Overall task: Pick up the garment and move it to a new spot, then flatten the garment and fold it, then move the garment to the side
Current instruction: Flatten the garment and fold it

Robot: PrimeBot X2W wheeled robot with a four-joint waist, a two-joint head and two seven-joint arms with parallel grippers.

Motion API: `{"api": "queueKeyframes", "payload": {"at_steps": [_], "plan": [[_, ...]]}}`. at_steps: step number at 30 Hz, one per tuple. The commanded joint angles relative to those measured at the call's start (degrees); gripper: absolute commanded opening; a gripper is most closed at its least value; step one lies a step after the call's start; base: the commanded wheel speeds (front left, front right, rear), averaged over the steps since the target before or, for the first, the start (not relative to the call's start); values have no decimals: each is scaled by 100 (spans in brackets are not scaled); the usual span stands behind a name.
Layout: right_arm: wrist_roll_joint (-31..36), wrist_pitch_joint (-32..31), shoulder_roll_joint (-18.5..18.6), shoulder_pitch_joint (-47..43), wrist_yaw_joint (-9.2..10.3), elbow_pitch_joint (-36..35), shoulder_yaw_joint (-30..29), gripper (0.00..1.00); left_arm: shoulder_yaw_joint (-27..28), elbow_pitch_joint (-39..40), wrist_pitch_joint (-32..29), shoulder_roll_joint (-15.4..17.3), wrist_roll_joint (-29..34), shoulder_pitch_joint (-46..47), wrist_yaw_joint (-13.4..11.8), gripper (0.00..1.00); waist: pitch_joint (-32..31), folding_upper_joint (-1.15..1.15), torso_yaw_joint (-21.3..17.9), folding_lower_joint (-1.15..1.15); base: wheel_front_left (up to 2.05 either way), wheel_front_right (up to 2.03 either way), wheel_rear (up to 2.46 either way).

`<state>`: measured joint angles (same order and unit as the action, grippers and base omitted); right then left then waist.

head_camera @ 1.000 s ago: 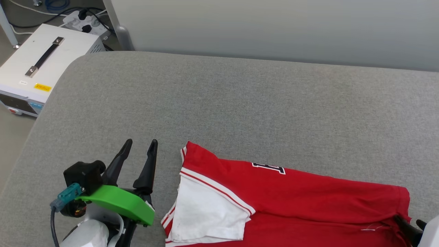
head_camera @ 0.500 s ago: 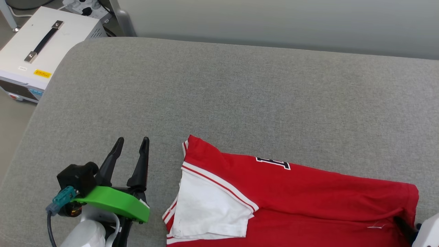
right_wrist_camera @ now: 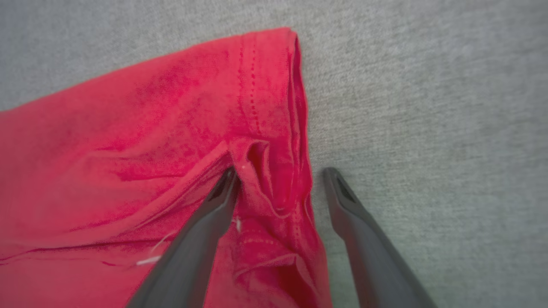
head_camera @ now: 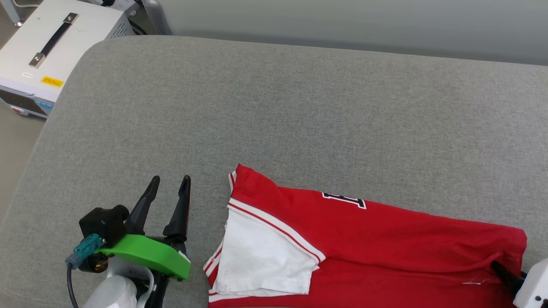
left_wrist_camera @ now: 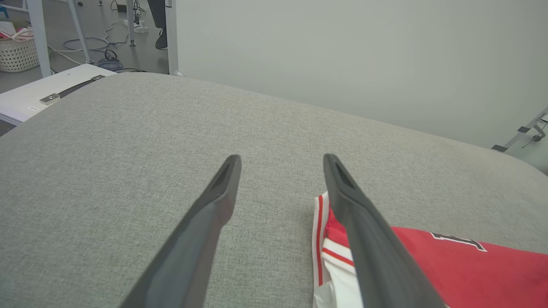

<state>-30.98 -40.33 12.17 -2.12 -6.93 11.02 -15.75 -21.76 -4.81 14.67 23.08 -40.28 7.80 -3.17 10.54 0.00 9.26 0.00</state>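
The right gripper grabs the red garment by its puckered hem [head_camera: 506, 259] next, since the garment lies flat on the tabletop and only that hem stands up.
The garment [head_camera: 385, 239] lies folded into a long red band on the grey padded table [head_camera: 299, 107], with its white sleeve [head_camera: 261, 261] turned up at the left end and black numerals at the far edge. To the left of the sleeve, my left gripper [head_camera: 171, 179] is open and holds nothing; in the left wrist view the left gripper [left_wrist_camera: 281, 158] has the garment [left_wrist_camera: 471, 273] beside its right finger. My right gripper [right_wrist_camera: 280, 171] is open over the garment [right_wrist_camera: 128, 149], straddling the puckered red hem. One dark right finger [head_camera: 505, 273] lies on the cloth.
A white box [head_camera: 38, 55] with a black handle stands on the floor past the table's left corner. A pale grey wall panel [head_camera: 342, 17] runs behind the table. Cables and a wicker basket [left_wrist_camera: 17, 53] lie on the floor at the far left.
The head camera has tilted, so the table's far edge sits higher in the picture. Both grippers stay open and the garment lies as before.
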Motion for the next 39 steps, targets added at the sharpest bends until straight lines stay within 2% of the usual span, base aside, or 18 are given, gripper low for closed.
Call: {"api": "queueKeyframes", "payload": {"at_steps": [1, 3, 4, 5, 6, 7, 8, 19, 24, 30, 35, 39], "plan": [[-171, -196, -371, -68, -56, 287, 406, 100, 31, -30, 32, -51, 82, 33, 49, 100, -42, 0, -1, 0, 0, 0, 0], [-271, -207, -348, -125, -56, 274, 534, 100, 45, -98, 32, -79, 93, 21, 80, 100, -125, 0, -6, 0, 0, 0, 0], [-295, -202, -345, -137, -56, 268, 558, 80, 46, -116, 32, -84, 94, 14, 89, 100, -147, 0, -9, 0, 0, 0, 0], [-319, -187, -341, -146, -56, 263, 577, 45, 52, -135, 32, -89, 93, 7, 99, 100, -173, 0, -14, 0, 0, 0, 0], [-331, -167, -335, -150, -56, 258, 591, 29, 57, -148, 32, -93, 94, 2, 107, 100, -195, 0, -18, 0, 0, 0, 0], [-334, -124, -325, -152, -56, 253, 596, 7, 63, -162, 32, -101, 95, -4, 114, 100, -223, 0, -22, 0, 0, 0, 0], [-332, -73, -315, -150, -56, 253, 597, 0, 65, -174, 32, -109, 96, -9, 120, 100, -248, 0, -26, 0, 0, 0, 0], [-222, 621, 18, -20, -56, 243, 508, 0, 80, -176, 32, -114, 88, -109, 111, 100, -432, 0, -114, 0, 0, 0, 0], [-147, 830, 353, 72, -56, 287, 339, 0, 65, -154, 32, -108, 77, -127, 108, 100, -452, 0, -160, 0, 0, 0, 0], [444, 1187, 838, 127, -56, 542, 4, 0, 44, -149, 32, -111, 66, -146, 93, 100, -481, 0, -192, 0, 0, 0, 0], [558, 1268, 849, 105, -56, 600, -121, 0, 23, -171, 32, -119, 47, -172, 94, 100, -554, 0, -198, 0, 0, 0, 0], [446, 1215, 772, -22, -56, 339, 11, 0, 14, -195, 32, -130, 27, -242, 88, 100, -665, 0, -212, 0, 0, 0, 0]]}}
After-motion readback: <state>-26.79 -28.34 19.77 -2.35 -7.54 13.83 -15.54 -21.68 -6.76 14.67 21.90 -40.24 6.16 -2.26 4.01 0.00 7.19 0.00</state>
